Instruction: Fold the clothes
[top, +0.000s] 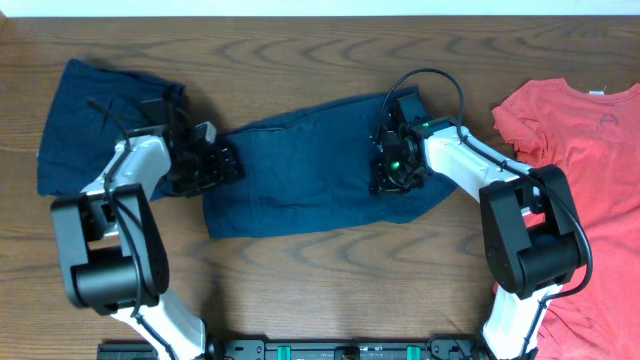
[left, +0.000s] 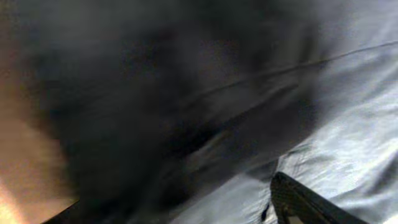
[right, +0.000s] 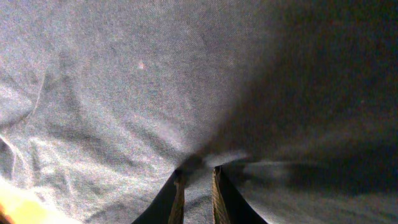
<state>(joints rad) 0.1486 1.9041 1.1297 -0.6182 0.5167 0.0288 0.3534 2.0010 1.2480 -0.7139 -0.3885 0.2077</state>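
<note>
Next, my left gripper grips the dark navy shorts (top: 300, 180) by the end opposite my right gripper, to fold that end across.
The dark navy shorts (top: 300, 180) lie spread across the middle of the wooden table. My right gripper (top: 390, 178) is down on their right part. In the right wrist view its fingers (right: 196, 174) are pinched on a peak of the shorts' cloth (right: 124, 81). My left gripper (top: 228, 165) is at the shorts' left end. The left wrist view is blurred, with its fingers (left: 174, 211) wide apart over the cloth (left: 348, 124). A similar navy garment (top: 90, 110) lies at the far left, partly under my left arm.
A red T-shirt (top: 590, 150) lies at the right edge of the table, next to the right arm. Bare wood (top: 330, 280) shows in front of the shorts and behind them.
</note>
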